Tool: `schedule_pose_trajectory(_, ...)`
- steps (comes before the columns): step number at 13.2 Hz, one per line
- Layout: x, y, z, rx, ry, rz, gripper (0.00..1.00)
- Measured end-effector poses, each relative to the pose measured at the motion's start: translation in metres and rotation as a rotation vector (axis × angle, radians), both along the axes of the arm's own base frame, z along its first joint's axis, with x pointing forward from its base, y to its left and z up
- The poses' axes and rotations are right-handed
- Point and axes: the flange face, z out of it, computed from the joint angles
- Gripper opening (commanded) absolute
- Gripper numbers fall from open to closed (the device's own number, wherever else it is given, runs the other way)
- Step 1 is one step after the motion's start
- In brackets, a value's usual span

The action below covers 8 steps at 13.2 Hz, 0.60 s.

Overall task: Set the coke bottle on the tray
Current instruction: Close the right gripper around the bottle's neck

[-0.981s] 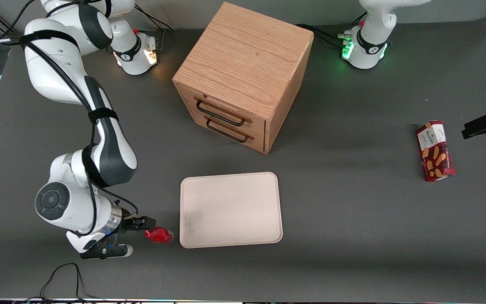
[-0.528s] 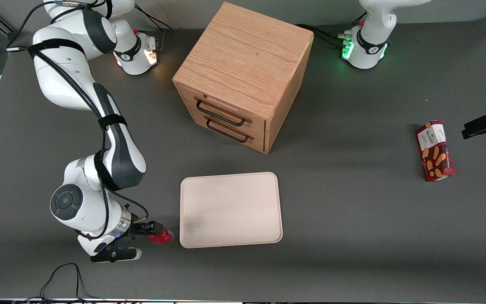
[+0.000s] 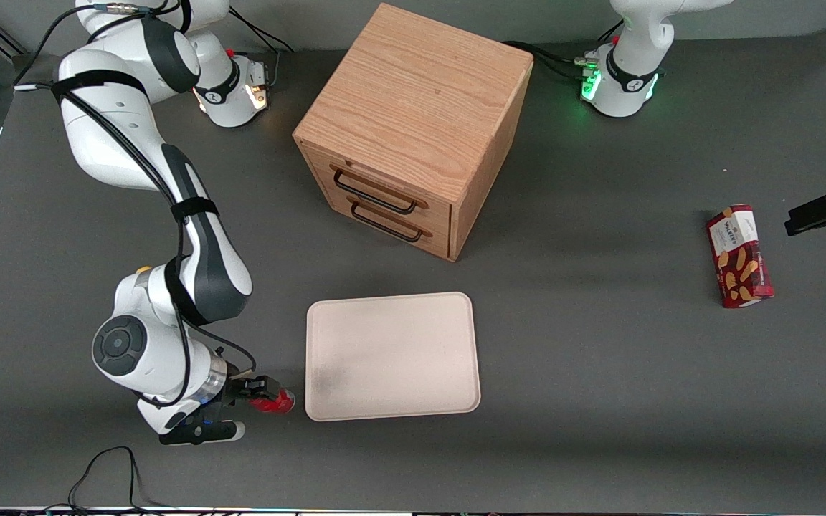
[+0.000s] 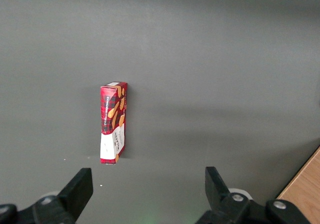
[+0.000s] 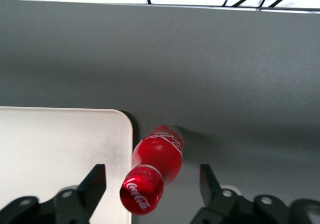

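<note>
The coke bottle needs to go on the tray (image 5: 60, 149). My right gripper should next grab the bottle by its red capped top (image 5: 142, 189).
The coke bottle (image 3: 278, 403), small with a red cap and red label, stands on the dark table just beside the tray's smudged corner nearest the front camera. It also shows in the right wrist view (image 5: 159, 154), cap toward the camera. The cream-white tray (image 3: 391, 355) lies flat and holds nothing; its rounded corner shows in the right wrist view (image 5: 55, 144). My right gripper (image 3: 262, 394) hovers over the bottle. It is open, and in the right wrist view (image 5: 151, 180) its two black fingers stand apart on either side of the cap without touching it.
A wooden drawer cabinet (image 3: 413, 129) stands farther from the front camera than the tray. A red biscuit box (image 3: 739, 256) lies toward the parked arm's end of the table and shows in the left wrist view (image 4: 114, 121). Cables (image 3: 105, 473) lie along the table's near edge.
The right arm has moved down a little, bringing the open gripper closer to the bottle. The bottle and the tray have not moved.
</note>
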Motion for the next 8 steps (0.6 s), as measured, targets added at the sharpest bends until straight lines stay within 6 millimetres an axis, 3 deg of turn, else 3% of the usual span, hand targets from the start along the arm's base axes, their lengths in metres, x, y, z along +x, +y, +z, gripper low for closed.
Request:
schedule_pose_trajectory(4, -0.0004, 0.0002, -0.0097, -0.002, 0.012, 0.000, 0.46)
schedule_pose_trajectory(7, -0.0005, 0.0006, -0.0095, -0.002, 0.012, 0.001, 0.14)
schedule_pose_trajectory(8, -0.0004, 0.0006, -0.0093, -0.003, 0.011, 0.002, 0.09)
